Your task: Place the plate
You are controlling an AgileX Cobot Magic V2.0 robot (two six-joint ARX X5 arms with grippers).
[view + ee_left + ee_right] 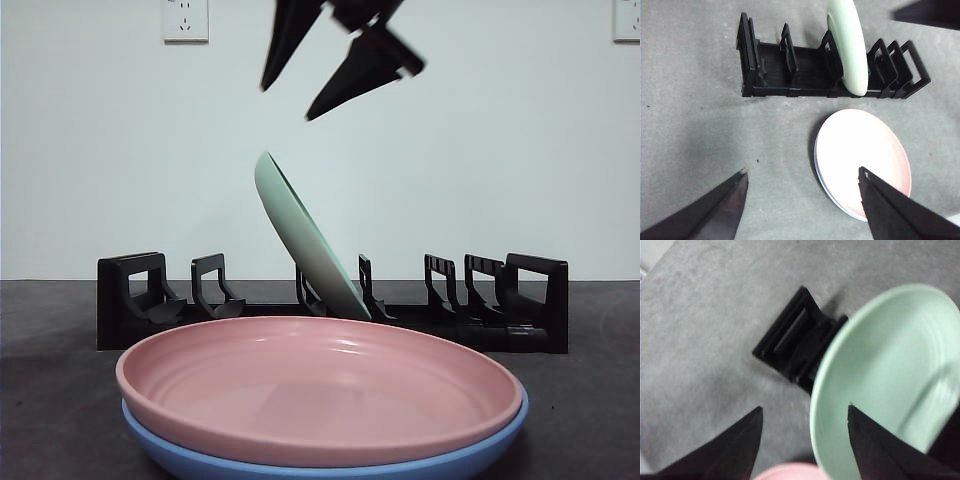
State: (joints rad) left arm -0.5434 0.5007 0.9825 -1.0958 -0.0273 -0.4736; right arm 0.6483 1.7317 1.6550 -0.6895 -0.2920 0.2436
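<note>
The green plate point(305, 240) is to join the stacked plates, so the robot's right gripper will next grab it by its rim point(267, 170).
A pale green plate point(305, 240) stands tilted in the middle slot of the black dish rack point(130, 300). It also shows in the left wrist view point(847, 45) and, close up, in the right wrist view point(890, 370). My right gripper point(287, 103) is open and empty just above the plate's top rim, not touching it; in its own view point(804, 406) the jaws stand apart beside the rim. My left gripper point(803, 170) is open and empty, high over the table in front of the rack point(770, 70).
A pink plate point(320, 390) lies stacked on a blue plate point(300, 465) in front of the rack; the stack also shows in the left wrist view point(862, 155). The rack has several free slots on both sides. Wall sockets point(185, 18) are behind.
</note>
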